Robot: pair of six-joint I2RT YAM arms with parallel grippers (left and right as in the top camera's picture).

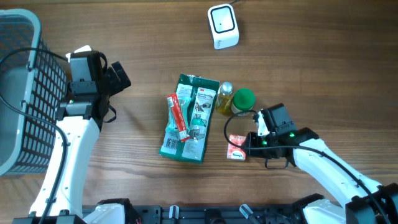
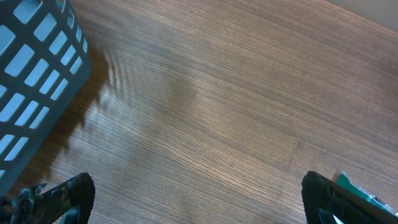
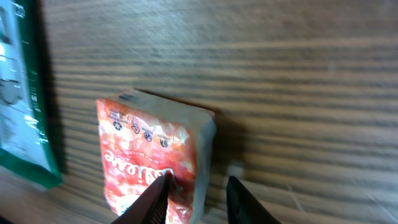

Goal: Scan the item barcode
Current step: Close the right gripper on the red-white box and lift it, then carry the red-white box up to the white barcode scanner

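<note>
My right gripper is to pinch the snack packet next by its edge away from the green package, so the packet's broad sides stay free for scanning the barcode.
A small orange-red snack packet lies flat on the wooden table, and shows at centre right from overhead. My right gripper is low over its right edge. One finger rests on the packet's face, the other stands past the edge, and the jaws are parted with a gap. The white barcode scanner stands at the far edge. My left gripper hangs wide open over bare wood at the left, holding nothing.
A green flat package with a red tube on it lies mid-table. A yellow bottle and a jar with a green cap are beside it. A grey mesh basket stands at the left edge, close to the left arm.
</note>
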